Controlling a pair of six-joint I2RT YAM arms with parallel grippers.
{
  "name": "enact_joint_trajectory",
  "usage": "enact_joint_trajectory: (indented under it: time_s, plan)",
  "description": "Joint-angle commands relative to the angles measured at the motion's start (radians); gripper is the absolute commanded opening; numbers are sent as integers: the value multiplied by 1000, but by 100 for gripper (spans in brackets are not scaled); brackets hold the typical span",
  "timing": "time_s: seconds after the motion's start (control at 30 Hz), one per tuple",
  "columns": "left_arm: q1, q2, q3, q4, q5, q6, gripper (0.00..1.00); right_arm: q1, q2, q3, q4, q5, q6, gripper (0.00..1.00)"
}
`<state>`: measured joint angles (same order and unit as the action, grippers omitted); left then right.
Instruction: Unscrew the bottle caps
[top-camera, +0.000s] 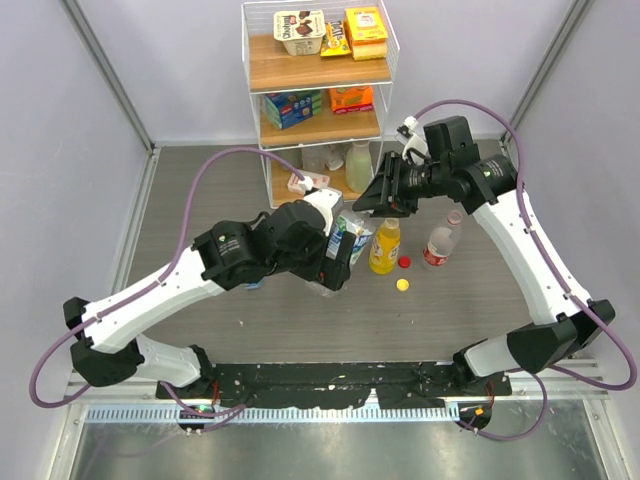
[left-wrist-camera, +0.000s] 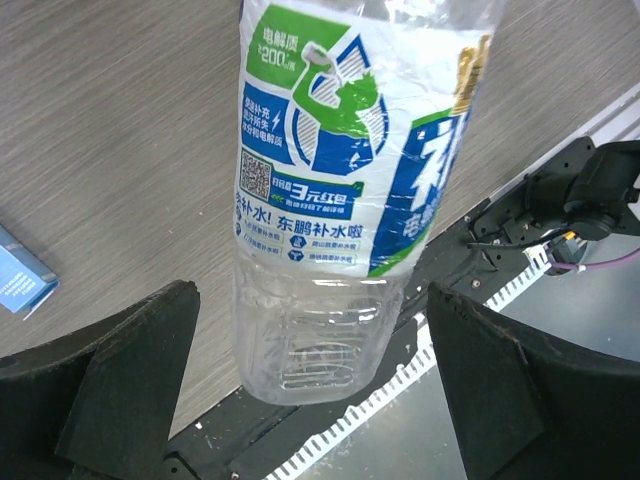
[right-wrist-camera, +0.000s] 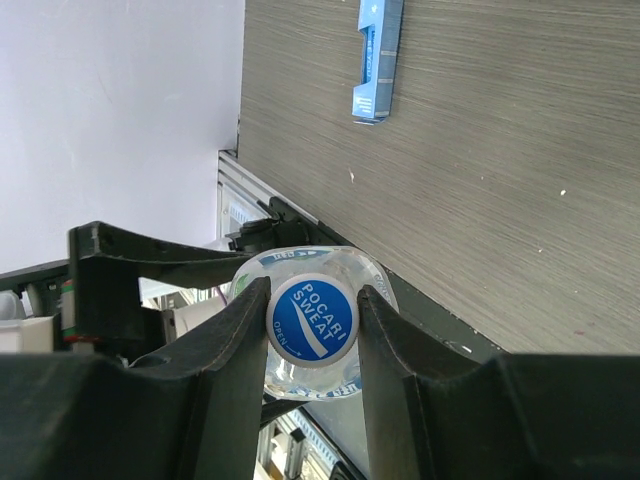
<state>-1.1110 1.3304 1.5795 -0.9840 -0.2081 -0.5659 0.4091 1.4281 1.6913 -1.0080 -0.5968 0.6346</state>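
My left gripper is going to grab the tall clear water bottle (top-camera: 352, 235) by its base (top-camera: 325, 286) next. That leaves the blue cap free for my right gripper to unscrew.
The tall clear water bottle (top-camera: 352, 235) with the blue label hangs tilted between both grippers, near the table's middle. My right gripper (right-wrist-camera: 313, 335) is shut on its blue cap (right-wrist-camera: 313, 318), one finger on each side; in the top view this gripper (top-camera: 385, 200) is just right of the bottle. My left gripper (left-wrist-camera: 310, 385) is open, its jaws standing wide on either side of the bottle's base (left-wrist-camera: 320, 330) without touching it; in the top view it (top-camera: 335, 268) is left of the bottle. The yellow-orange juice bottle (top-camera: 385, 245) and the red-label bottle (top-camera: 440, 243) stand to the right.
A loose red cap (top-camera: 404, 262) and a loose yellow cap (top-camera: 402, 284) lie on the table by the juice bottle. A white wire rack (top-camera: 320, 95) with snack boxes stands at the back, a pale green bottle (top-camera: 358, 165) on its bottom shelf. A small blue box (right-wrist-camera: 375, 60) lies flat on the table.
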Motion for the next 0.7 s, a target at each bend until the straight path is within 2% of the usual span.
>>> enact_joint_trajectory:
  time_s: [0.0,0.43,0.6,0.67]
  plan:
    - [-3,21,-18,53,3,-12,100,-4,2,54,0,-20,5,1]
    - [-35,41,-79,90,-36,-11,84,-6,23,79,-32,-37,-10,1]
    - [-39,46,-76,87,-46,-11,66,-9,23,79,-41,-38,-22,1]
    - [-39,39,-78,81,-59,-12,59,-12,22,79,-43,-32,-21,5]
